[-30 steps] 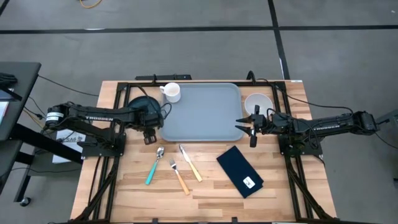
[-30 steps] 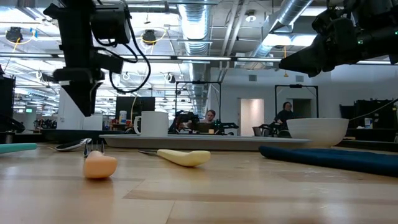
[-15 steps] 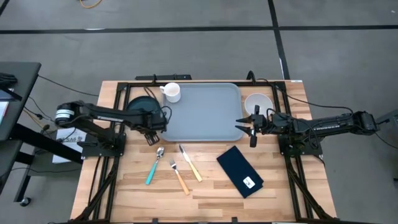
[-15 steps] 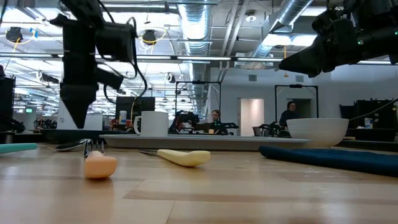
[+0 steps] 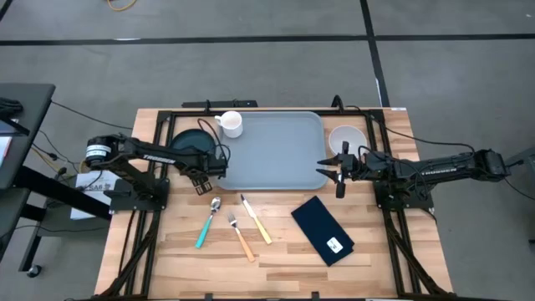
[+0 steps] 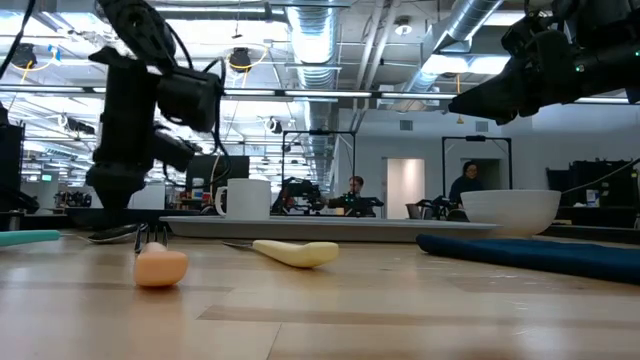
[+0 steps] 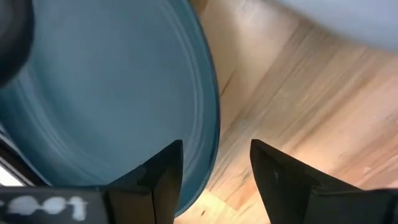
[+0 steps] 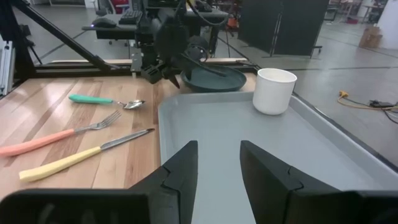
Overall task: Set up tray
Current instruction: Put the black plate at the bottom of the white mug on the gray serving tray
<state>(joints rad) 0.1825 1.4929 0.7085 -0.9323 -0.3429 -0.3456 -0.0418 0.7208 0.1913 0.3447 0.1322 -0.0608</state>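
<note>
My left gripper grabs its rim [image 7: 212,140] next, to set the dark teal plate on the tray.
The light grey-blue tray [image 5: 276,150] lies in the middle of the table, with a white mug [image 5: 231,124] standing in its far left corner. A dark teal plate [image 5: 189,136] rests flat on the wood just left of the tray. My left gripper [image 7: 216,146] hangs open, pointing steeply down over the plate's near right rim [image 7: 208,106]. One finger is above the plate and the other above bare wood. I see no touch. My right gripper [image 5: 333,170] is open and level above the tray's right edge, with nothing between its fingers [image 8: 180,165].
A teal-handled spoon [image 5: 206,224], an orange-handled fork [image 5: 242,237] and a yellow-handled knife [image 5: 257,220] lie on the wood in front of the tray. A dark navy napkin [image 5: 323,230] lies at the near right. A white bowl [image 5: 345,138] stands right of the tray.
My left gripper has sunk toward the teal plate and tipped to point more steeply down, staying open. The right arm and all the objects have kept still.
</note>
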